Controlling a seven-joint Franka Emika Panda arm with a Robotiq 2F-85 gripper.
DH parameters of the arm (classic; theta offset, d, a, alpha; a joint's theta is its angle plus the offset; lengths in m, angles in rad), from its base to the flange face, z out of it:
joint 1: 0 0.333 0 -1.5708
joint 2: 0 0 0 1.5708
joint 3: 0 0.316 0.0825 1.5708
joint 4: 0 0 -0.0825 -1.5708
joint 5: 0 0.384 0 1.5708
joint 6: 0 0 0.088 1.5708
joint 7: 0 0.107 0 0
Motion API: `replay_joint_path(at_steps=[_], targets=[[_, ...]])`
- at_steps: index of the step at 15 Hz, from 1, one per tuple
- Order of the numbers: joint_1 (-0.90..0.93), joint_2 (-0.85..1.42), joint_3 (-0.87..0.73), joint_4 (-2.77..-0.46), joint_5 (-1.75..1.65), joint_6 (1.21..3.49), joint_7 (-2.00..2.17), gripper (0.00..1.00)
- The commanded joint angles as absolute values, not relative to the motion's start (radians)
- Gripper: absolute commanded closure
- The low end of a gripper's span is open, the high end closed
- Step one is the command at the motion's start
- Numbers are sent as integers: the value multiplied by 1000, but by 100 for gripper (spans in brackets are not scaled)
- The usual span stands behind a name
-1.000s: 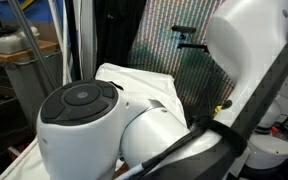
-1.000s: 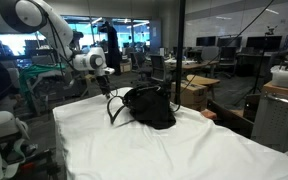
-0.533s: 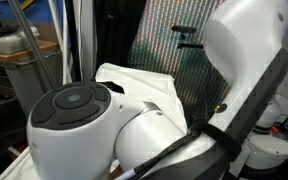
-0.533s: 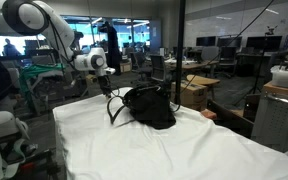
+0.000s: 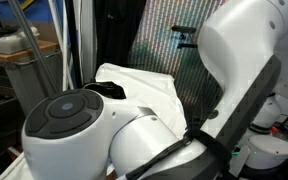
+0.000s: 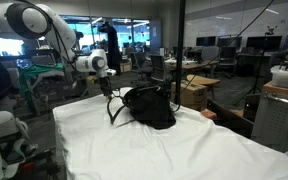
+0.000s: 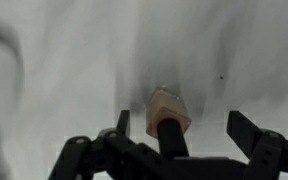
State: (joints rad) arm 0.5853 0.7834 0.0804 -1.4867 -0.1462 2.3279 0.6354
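Observation:
Both my fingers reach down on either side of the black cap (image 7: 171, 137) to the bottle's tan body, so it is time for my gripper to close on the bottle.
My gripper (image 7: 184, 125) is open, its two dark fingers (image 7: 246, 130) standing wide apart over a white cloth (image 7: 64, 70). Between them a small tan bottle with a black cap stands on the cloth; neither finger touches it. In an exterior view the gripper (image 6: 108, 88) hangs just above the cloth-covered table (image 6: 154, 150), to the left of a black bag (image 6: 150, 107) and beside its loose strap (image 6: 113, 108). In an exterior view the arm's white joints (image 5: 84, 130) hide most of the table.
The white cloth (image 5: 139, 82) drapes over the table's edges. Desks, chairs and a cardboard box (image 6: 196, 92) stand behind the table, and a standing person (image 6: 111, 45) is partly in view at the left edge. A grey bin (image 5: 29, 75) is beside the arm.
The arm's near joint has slid a little left and down in the close exterior view. The gripper stays open by the bag.

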Motion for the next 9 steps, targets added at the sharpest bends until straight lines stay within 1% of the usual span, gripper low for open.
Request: replay_joint_path(at_steps=[1, 3, 4, 5, 6, 7, 8, 9], targets=[[584, 792, 82, -1459, -133, 2303, 617, 0], [584, 791, 81, -1461, -132, 2300, 620, 1], [584, 790, 81, -1462, -132, 2298, 621, 12], [584, 788, 81, -1465, -132, 2298, 622, 26], [584, 788, 81, -1466, -132, 2298, 622, 30], [584, 787, 80, -1467, -132, 2297, 623, 37], [583, 786, 80, -1468, -132, 2297, 623, 46], [584, 784, 79, -1469, -133, 2296, 624, 52]])
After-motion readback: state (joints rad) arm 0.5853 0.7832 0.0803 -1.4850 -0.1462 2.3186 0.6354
